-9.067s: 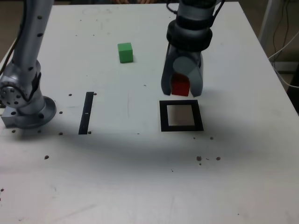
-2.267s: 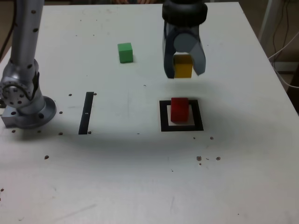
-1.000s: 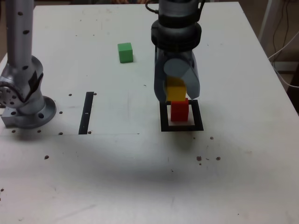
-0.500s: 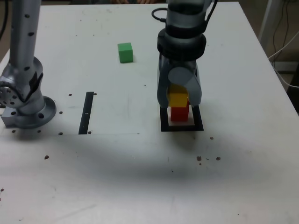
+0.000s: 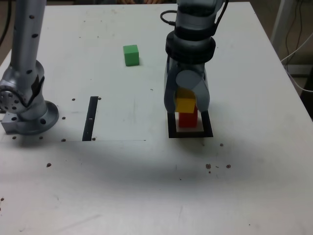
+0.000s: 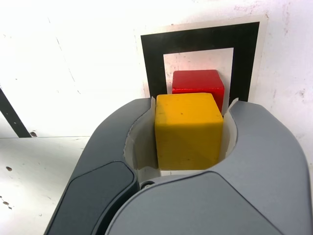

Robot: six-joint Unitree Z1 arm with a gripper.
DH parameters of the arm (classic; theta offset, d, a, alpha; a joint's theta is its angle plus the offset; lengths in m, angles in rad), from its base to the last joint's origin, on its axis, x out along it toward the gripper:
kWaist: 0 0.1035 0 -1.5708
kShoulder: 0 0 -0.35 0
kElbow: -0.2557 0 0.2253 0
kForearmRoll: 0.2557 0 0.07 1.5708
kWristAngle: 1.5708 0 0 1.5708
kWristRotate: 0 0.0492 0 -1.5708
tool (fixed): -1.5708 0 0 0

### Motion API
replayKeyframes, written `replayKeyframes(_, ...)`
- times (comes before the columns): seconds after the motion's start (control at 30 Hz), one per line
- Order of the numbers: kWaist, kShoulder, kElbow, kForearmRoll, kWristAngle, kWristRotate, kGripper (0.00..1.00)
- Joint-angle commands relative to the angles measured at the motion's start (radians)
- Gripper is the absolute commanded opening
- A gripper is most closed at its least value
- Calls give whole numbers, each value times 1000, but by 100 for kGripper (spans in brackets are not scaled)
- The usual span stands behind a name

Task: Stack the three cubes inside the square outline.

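My gripper should release the yellow cube, as its lower edge is over the red cube's top (image 6: 195, 81).
My gripper (image 5: 186, 104) is shut on the yellow cube (image 5: 186, 104) (image 6: 188, 129), its grey fingers pressed to the cube's two sides. The red cube (image 5: 188, 119) (image 6: 198, 82) stands inside the black square outline (image 5: 172, 127) (image 6: 151, 58), directly under the yellow one. I cannot tell whether the yellow cube rests on the red one or hangs just above it. The green cube (image 5: 130, 55) sits alone at the far side of the table, towards the exterior view's left of the gripper.
A thin black tape strip (image 5: 90, 118) (image 6: 12, 115) lies on the white table to the exterior view's left of the outline. The arm's grey base (image 5: 24, 105) stands at the table's left edge in the exterior view. Small dark specks dot the near tabletop.
Over the last second the gripper has come down with the yellow cube, from just above the red cube's far edge to squarely over it. Earlier, the red cube was set in the outline.
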Motion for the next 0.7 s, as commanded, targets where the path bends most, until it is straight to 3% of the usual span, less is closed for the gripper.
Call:
replayKeyframes(0.0,3,-11,2,-3,-2,2,35)
replayKeyframes(0.17,3,-22,15,-15,-1,2,78)
replayKeyframes(0.27,3,-27,26,-32,0,2,98)
replayKeyframes(0.67,3,-36,38,-65,-13,8,100)
